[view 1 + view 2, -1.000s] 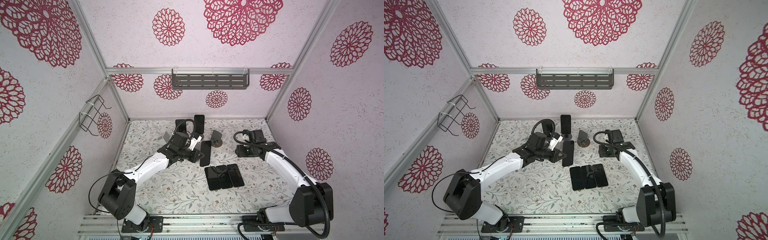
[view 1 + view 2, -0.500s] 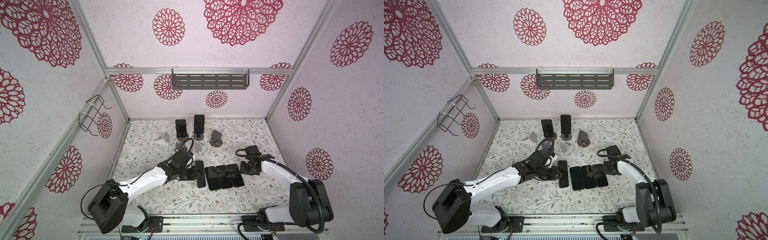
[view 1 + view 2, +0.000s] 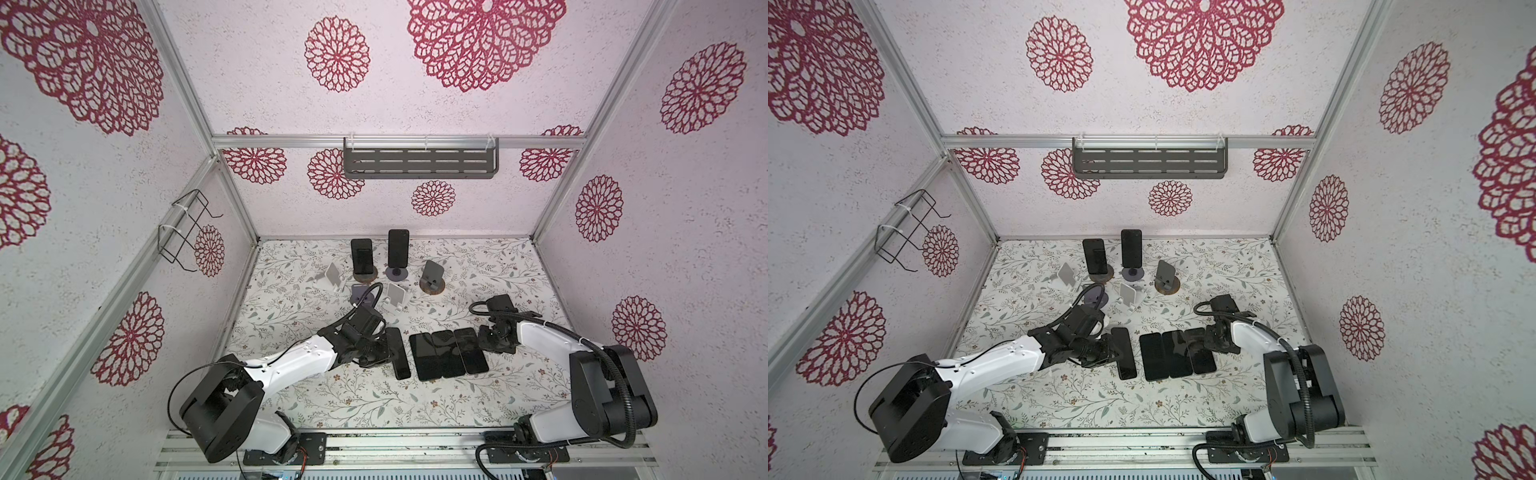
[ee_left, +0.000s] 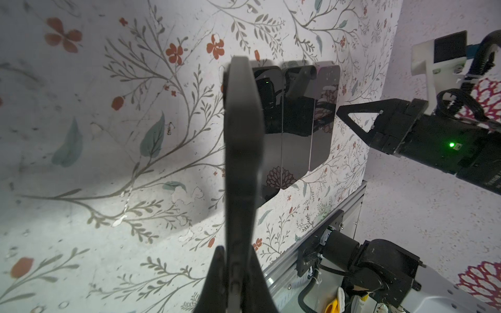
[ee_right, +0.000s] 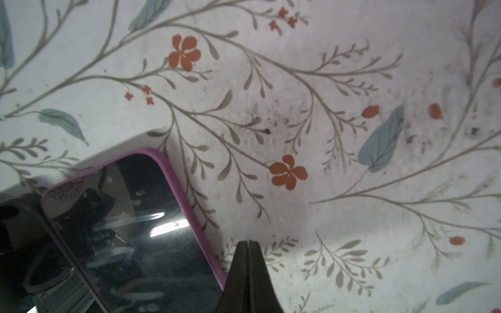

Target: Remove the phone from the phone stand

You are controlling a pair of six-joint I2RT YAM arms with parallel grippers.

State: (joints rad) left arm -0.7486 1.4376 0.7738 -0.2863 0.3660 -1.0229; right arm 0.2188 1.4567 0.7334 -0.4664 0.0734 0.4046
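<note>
The black phone stays in my left gripper for now; I should first lower it about 5 cm and move it about 2 cm outward to the row, then let go. Table shows between them, so the phone would drop short if I opened my gripper now.
My left gripper (image 3: 384, 353) (image 4: 235, 260) is shut on a black phone (image 3: 397, 353) (image 4: 242, 141). It holds the phone tilted on edge, low over the table, just left of a row of three phones (image 3: 446, 353) lying flat. Whether it touches the table I cannot tell. My right gripper (image 3: 482, 338) (image 5: 249, 244) is shut and empty, its tips at the edge of the row's purple-cased phone (image 5: 130, 230). At the back, two more phones (image 3: 361, 255) (image 3: 398, 248) stand upright, on a brown round phone stand (image 3: 365, 274) and a grey one (image 3: 395, 273).
Empty stands sit near the back: a brown-based one (image 3: 432, 276), two white ones (image 3: 333, 276) (image 3: 395, 297) and a grey round base (image 3: 360, 293). A grey shelf (image 3: 419, 162) hangs on the back wall and a wire rack (image 3: 183, 230) on the left wall.
My left arm carried the black phone from the stands at the back down to the front, beside the flat row. My right gripper shut and moved forward to the row's right end.
</note>
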